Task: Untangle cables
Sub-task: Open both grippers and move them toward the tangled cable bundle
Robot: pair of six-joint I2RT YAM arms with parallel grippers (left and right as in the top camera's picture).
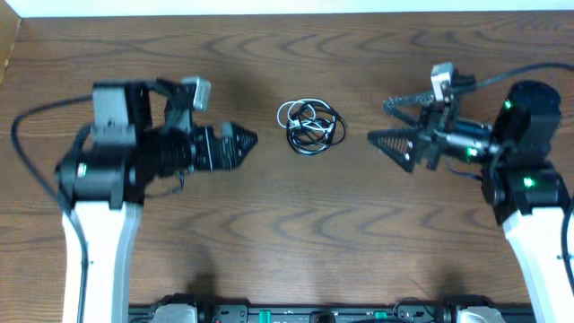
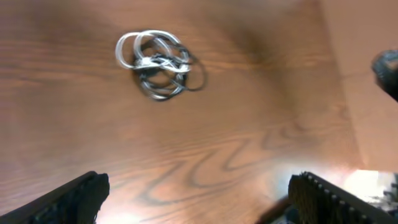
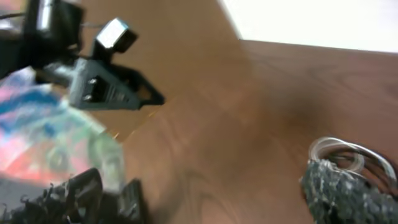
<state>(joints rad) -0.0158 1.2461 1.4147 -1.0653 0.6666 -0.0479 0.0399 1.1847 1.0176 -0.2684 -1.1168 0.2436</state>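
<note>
The right gripper reaches the bunched knot next and grabs only a piece of black cable, leaving the white loops free to untangle the cables.
The cables (image 1: 311,126) lie bunched in a small knot at the middle of the table, white and black loops wound together. Both grippers hang above the wood, apart from the knot. My left gripper (image 1: 244,141) points at it from the left, a short gap away. My right gripper (image 1: 380,122) faces it from the right, fingers spread. The left wrist view has the cables (image 2: 158,62) far ahead and the left gripper (image 2: 199,199) open and holding nothing. In the right wrist view the right gripper (image 3: 217,199) is open, and one finger hides part of the cables (image 3: 339,150).
The wooden table (image 1: 296,242) stretches around the knot. The arms' thicker black cables (image 1: 27,126) trail off at the left and right edges. The left arm's gripper (image 3: 115,90) shows across the table in the right wrist view. A pale wall lies beyond the far edge.
</note>
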